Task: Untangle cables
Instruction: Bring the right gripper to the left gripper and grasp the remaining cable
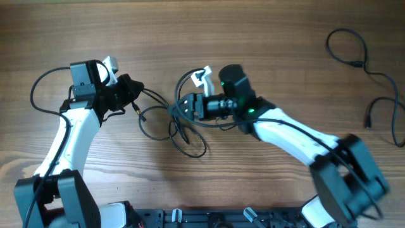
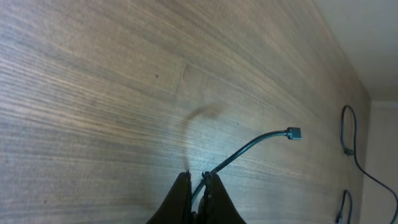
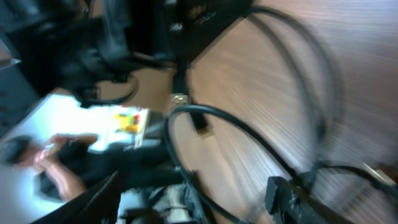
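Next, my right gripper grabs the black loop [image 3: 236, 124] at the clump's upper edge [image 3: 195, 183] to pull it away from my left gripper and untangle it.
The tangled black cables [image 1: 185, 132] lie in overlapping loops at the table's middle. My left gripper [image 1: 134, 94] is shut on one strand that runs off toward the clump. In the left wrist view the gripper [image 2: 198, 177] pinches that cable [image 2: 249, 148], which arcs up to a small plug end [image 2: 294, 132] above the wood. My right gripper [image 1: 181, 107] hovers at the clump's upper edge. In the blurred right wrist view its fingers [image 3: 287, 194] stand wide apart, and a black loop [image 3: 236, 124] curves between them without being pinched.
A separate thin black cable [image 1: 349, 45] lies looped at the far right of the table, trailing down to a plug [image 1: 368, 120]; it also shows at the left wrist view's right edge [image 2: 347, 134]. The arms' bases sit along the front edge [image 1: 190, 218].
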